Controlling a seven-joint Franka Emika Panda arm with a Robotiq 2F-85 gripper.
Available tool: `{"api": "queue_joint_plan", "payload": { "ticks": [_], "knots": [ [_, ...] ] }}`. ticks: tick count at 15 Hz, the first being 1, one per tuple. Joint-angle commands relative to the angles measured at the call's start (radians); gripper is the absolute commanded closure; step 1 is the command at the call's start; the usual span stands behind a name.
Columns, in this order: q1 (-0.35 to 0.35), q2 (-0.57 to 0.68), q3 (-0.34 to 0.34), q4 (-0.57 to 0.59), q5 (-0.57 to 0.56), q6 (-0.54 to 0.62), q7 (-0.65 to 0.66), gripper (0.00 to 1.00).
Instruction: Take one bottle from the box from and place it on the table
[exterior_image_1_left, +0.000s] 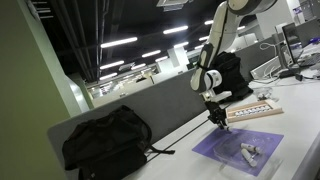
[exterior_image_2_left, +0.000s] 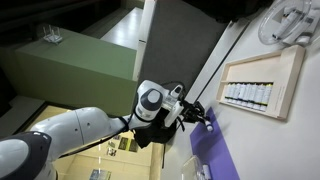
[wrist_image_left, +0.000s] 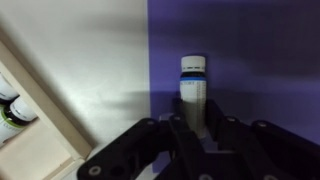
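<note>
My gripper holds the small bottle low just inside the edge of the purple mat (wrist_image_left: 260, 50) and should release it now to rest there.
In the wrist view my gripper (wrist_image_left: 196, 126) is shut on a small bottle (wrist_image_left: 193, 82) with a white cap and a blue band. The bottle lies on its side between the fingers near the edge of the purple mat (wrist_image_left: 260, 50), next to the white table (wrist_image_left: 80, 50). The pale beige box (wrist_image_left: 40, 120) lies at the lower left with more bottles in it. In both exterior views the gripper (exterior_image_1_left: 218, 117) (exterior_image_2_left: 203, 113) hangs low at the mat's far corner, a short way from the box (exterior_image_1_left: 255, 111) (exterior_image_2_left: 290, 70) with its row of bottles (exterior_image_2_left: 248, 95).
A purple mat (exterior_image_1_left: 232, 150) (exterior_image_2_left: 215, 150) lies on the table with small pale objects (exterior_image_1_left: 250, 151) on it. A black backpack (exterior_image_1_left: 105, 140) sits on the table against the grey partition (exterior_image_1_left: 150, 105). A clear plastic tub with bottles in it stands beyond the box.
</note>
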Motion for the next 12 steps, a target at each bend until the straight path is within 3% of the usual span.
{"api": "queue_joint_plan", "payload": {
  "ticks": [1,3,5,10,11,12],
  "knots": [
    [-0.004,-0.002,0.001,0.004,-0.017,-0.027,0.013,0.93],
    [-0.003,0.001,0.0,0.008,-0.015,-0.04,0.021,0.47],
    [-0.006,-0.01,0.001,0.001,-0.012,-0.05,0.02,0.45],
    [-0.052,-0.129,0.022,-0.085,0.038,-0.013,-0.015,0.11],
    [-0.023,-0.036,0.009,-0.004,0.005,-0.028,0.001,0.3],
    [-0.032,-0.058,0.011,-0.012,0.016,-0.027,-0.003,0.22]
  ]
}}
